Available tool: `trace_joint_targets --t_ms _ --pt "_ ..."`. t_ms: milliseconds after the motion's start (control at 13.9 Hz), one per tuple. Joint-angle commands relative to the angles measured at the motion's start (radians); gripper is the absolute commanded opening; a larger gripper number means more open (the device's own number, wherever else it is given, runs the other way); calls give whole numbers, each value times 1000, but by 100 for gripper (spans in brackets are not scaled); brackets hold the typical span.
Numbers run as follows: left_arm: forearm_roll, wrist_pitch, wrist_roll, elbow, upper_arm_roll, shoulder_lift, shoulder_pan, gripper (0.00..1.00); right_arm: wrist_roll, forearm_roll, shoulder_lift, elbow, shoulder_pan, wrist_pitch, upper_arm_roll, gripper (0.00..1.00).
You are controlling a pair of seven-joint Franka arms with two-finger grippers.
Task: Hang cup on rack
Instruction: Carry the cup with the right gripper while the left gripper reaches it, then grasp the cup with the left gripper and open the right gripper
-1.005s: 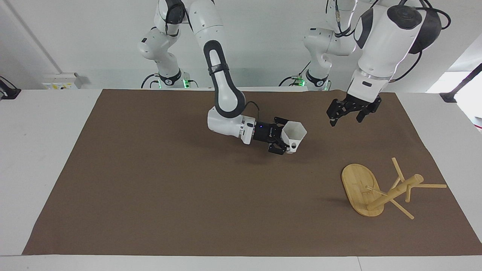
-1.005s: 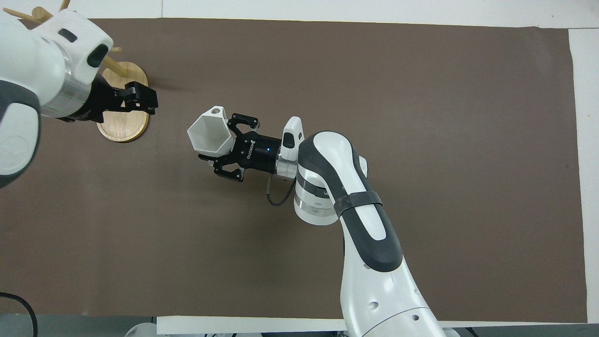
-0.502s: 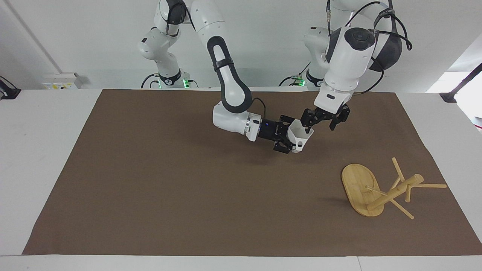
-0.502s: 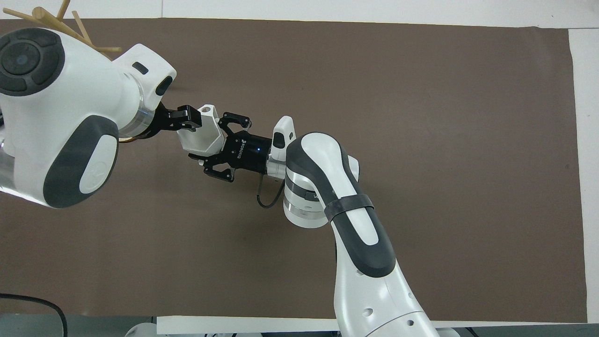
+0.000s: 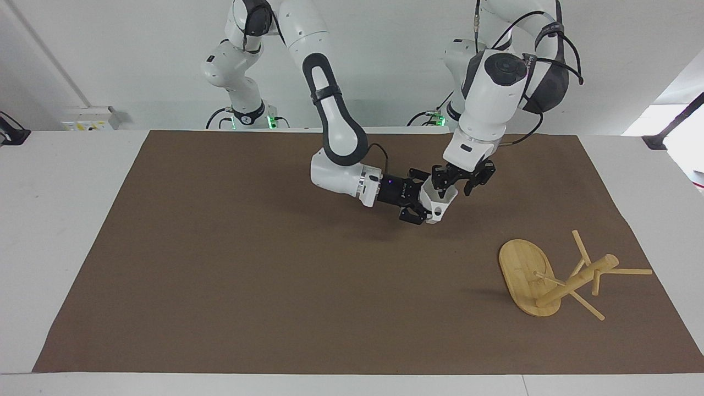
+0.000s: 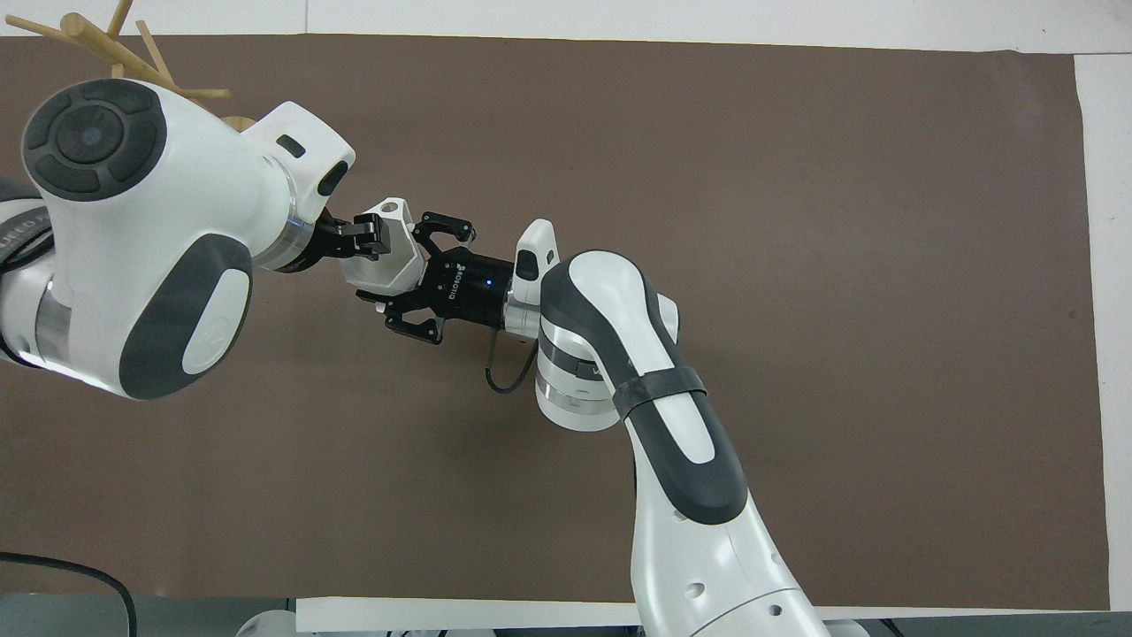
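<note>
My right gripper's fingers already cover both sides of the cup's tapered body, so my left gripper needs to grab the cup next by its open rim (image 6: 355, 272).
The white faceted cup (image 5: 438, 204) is held in the air on its side over the middle of the brown mat. My right gripper (image 5: 420, 197) is shut on its tapered body, with the mouth turned toward the left arm's end. It also shows in the overhead view (image 6: 393, 261), as does the right gripper (image 6: 412, 280). My left gripper (image 5: 456, 181) is open at the cup's rim, with one finger over the mouth (image 6: 364, 232). The bamboo rack (image 5: 572, 281) stands upright on the mat, its oval base (image 5: 520, 269) flat.
The brown mat (image 5: 247, 264) covers most of the white table. In the overhead view my left arm's wrist hides most of the rack, and only the rack's pegs (image 6: 84, 31) show at the mat's corner.
My left gripper has come down from above the mat to the cup's rim. My right gripper has shifted the cup slightly toward the left arm's end.
</note>
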State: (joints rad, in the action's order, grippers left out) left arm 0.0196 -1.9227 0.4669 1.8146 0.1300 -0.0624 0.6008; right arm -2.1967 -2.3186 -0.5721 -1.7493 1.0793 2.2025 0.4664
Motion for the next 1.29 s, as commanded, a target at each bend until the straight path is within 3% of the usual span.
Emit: trace_joint_targets --t_ms 0,287,359,431,502,718,1220 --pt "13 -25 15 26 11 15 20 0 15 -22 -12 22 -4 11 -2 0" --pt "13 -27 12 15 13 9 10 0 15 -22 -12 22 -4 11 -2 1" --pt "13 -27 12 15 13 7 10 0 15 -28 -11 22 -4 13 -3 27" --pt "13 -28 13 14 13 7 10 0 17 -38 -11 22 -4 22 -8 85" --pt "13 -32 15 14 13 7 10 0 18 -59 -9 21 -4 23 -9 99" --pt "13 -41 30 14 14 6 7 0 8 -59 6 -21 -22 7 -6 99" --pt "11 -82 87 15 19 0 -13 0 -173 -30 100 -298 -110 -285 -2 99"
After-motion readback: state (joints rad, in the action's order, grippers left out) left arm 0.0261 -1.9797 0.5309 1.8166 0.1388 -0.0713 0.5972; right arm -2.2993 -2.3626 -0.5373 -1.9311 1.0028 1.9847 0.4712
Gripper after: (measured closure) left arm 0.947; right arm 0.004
